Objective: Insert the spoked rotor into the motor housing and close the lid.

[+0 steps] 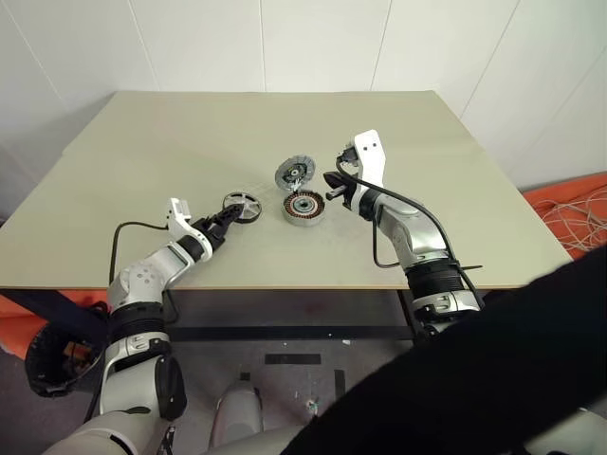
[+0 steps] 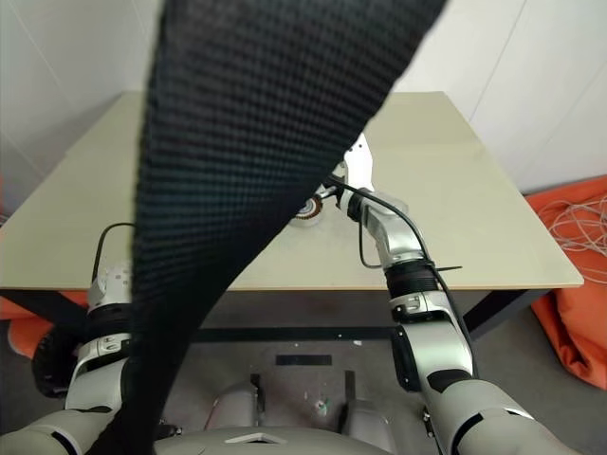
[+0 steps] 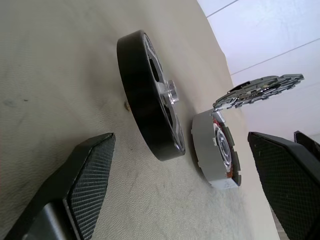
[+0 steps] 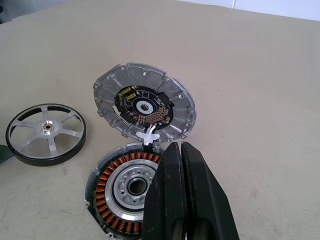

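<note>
My left gripper grabs the spoked rotor by its dark rim (image 3: pixel 137 90) next, to fit it into the motor housing (image 3: pixel 212 150).
The spoked rotor (image 1: pixel 241 206), a silver wheel with a dark rim, lies flat on the table (image 1: pixel 171 152); it appears again as the rotor (image 3: pixel 150 100) and the rotor (image 4: pixel 46 132). My left gripper (image 1: pixel 226 218) is open just short of it, one finger (image 3: pixel 85 185) on each side of the line toward the wheel, not touching. To the right sits the motor housing (image 1: pixel 303 207) with copper windings (image 4: pixel 107 180). Its lid (image 1: pixel 295 172) stands tilted up at the far rim, dark centre (image 4: pixel 144 106) exposed. My right gripper (image 4: pixel 176 147) is shut and empty, hovering over the housing's right edge.
A broad black woven strap (image 2: pixel 266 142) hangs close before the right eye and hides most of the table there; a dark shape (image 1: pixel 493 379) covers the lower right corner. Orange cloth with cables (image 1: pixel 574 204) lies on the floor right of the table.
</note>
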{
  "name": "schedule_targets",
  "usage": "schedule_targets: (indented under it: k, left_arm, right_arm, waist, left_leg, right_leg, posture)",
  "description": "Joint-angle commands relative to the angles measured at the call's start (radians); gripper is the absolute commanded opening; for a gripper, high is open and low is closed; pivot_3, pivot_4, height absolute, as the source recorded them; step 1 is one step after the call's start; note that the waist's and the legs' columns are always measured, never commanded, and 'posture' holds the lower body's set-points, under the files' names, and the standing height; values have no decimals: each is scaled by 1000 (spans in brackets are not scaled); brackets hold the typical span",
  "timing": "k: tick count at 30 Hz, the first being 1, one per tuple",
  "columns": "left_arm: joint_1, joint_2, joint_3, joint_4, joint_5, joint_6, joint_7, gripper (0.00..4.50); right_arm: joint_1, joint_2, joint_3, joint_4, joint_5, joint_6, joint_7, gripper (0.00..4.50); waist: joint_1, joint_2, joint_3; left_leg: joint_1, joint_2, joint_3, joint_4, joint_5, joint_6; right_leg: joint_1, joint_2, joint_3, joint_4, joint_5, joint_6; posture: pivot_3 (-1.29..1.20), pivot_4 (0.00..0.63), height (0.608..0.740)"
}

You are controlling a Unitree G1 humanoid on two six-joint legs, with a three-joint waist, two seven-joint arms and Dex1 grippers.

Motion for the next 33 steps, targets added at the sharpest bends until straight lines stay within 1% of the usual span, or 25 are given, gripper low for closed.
schedule_targets:
  k: [1, 6, 7, 8, 11, 20, 23, 24, 28, 29, 30, 33]
  left_arm:
    - [-39, -3, 22, 27, -17, -42, -5, 4500]
    - [-81, -16, 80, 128, -26, -116, 26, 4500]
    - [-88, -19, 89, 142, -28, -126, 33, 4120]
    - [-93, -21, 93, 150, -29, -131, 37, 3910]
    - [-100, -20, 91, 172, -26, -134, 31, 3000]
    - [-100, -22, 82, 177, -30, -125, 16, 3000]
    - [-101, -29, 84, 167, -47, -110, 0, 2452]
    - [-100, -32, 85, 160, -54, -103, -3, 2180]
    - [-94, -36, 87, 145, -66, -87, 0, 800]
    - [-92, -36, 87, 142, -68, -84, 0, 517]
    - [-91, -37, 86, 137, -71, -80, 2, 393]
    - [-86, -37, 85, 132, -74, -73, 3, 393]
  right_arm:
    - [-11, -6, -1, -23, 12, -22, -2, 14]
    - [-10, -8, -3, -25, 13, -19, -5, 14]
    - [-9, -9, -3, -27, 13, -18, -5, 0]
    - [-9, -9, -3, -28, 13, -18, -5, 0]
    - [-7, -10, -2, -29, 14, -17, -6, 0]
    - [-3, -9, -1, -32, 16, -16, -7, 0]
    - [-4, -8, -1, -28, 15, -18, -9, 0]
    - [-5, -8, -1, -27, 14, -18, -9, 0]
    - [-2, -8, -1, -31, 14, -16, -11, 0]
    - [-2, -8, -1, -29, 14, -17, -11, 0]
    - [-2, -8, -1, -28, 14, -17, -11, 0]
    - [-1, -9, -1, -27, 13, -17, -11, 0]
  waist:
    - [0, 0, 0]
    - [0, 0, 0]
    - [0, 0, 0]
    - [0, 0, 0]
    - [0, 0, 0]
    - [0, 0, 0]
    - [0, 0, 0]
    - [1, 0, 0]
    - [0, 0, 0]
    - [0, 0, 0]
    - [0, 0, 0]
    - [0, 0, 0]
  left_leg:
    - [0, 0, 0, 0, 0, 0]
    - [1, 0, 0, 0, 0, 0]
    - [1, 0, 0, 0, 0, 0]
    - [1, 0, 0, 0, 0, 0]
    - [0, 0, 0, 0, 0, 0]
    - [0, 0, 0, 0, 0, 0]
    - [0, 0, 0, 0, 0, 0]
    - [0, 0, 0, 0, 0, 0]
    - [0, 0, 0, 0, 0, 0]
    - [0, 0, 0, 0, 0, 0]
    - [0, 0, 0, 0, 0, 0]
    - [0, 0, 0, 0, 0, 0]
  right_leg:
    - [0, 0, 0, 0, 0, 0]
    - [0, 0, 0, 0, 0, 0]
    - [0, 0, 0, 0, 0, 0]
    - [0, 0, 0, 0, 0, 0]
    - [0, 0, 0, 0, 1, 1]
    - [0, 0, 0, 0, 1, 1]
    - [0, 0, 0, 0, 1, 1]
    - [0, 0, 0, 0, 1, 1]
    - [0, 0, 0, 0, 1, 1]
    - [0, 0, 0, 0, 1, 1]
    - [0, 0, 0, 0, 0, 1]
    - [0, 0, 0, 0, 0, 1]
  posture:
    - [0, 0, 740]
    - [0, 0, 740]
    - [0, 0, 740]
    - [0, 0, 740]
    - [0, 0, 740]
    - [0, 0, 740]
    - [0, 0, 740]
    - [0, 0, 740]
    - [0, 0, 740]
    - [0, 0, 740]
    - [0, 0, 740]
    - [0, 0, 740]
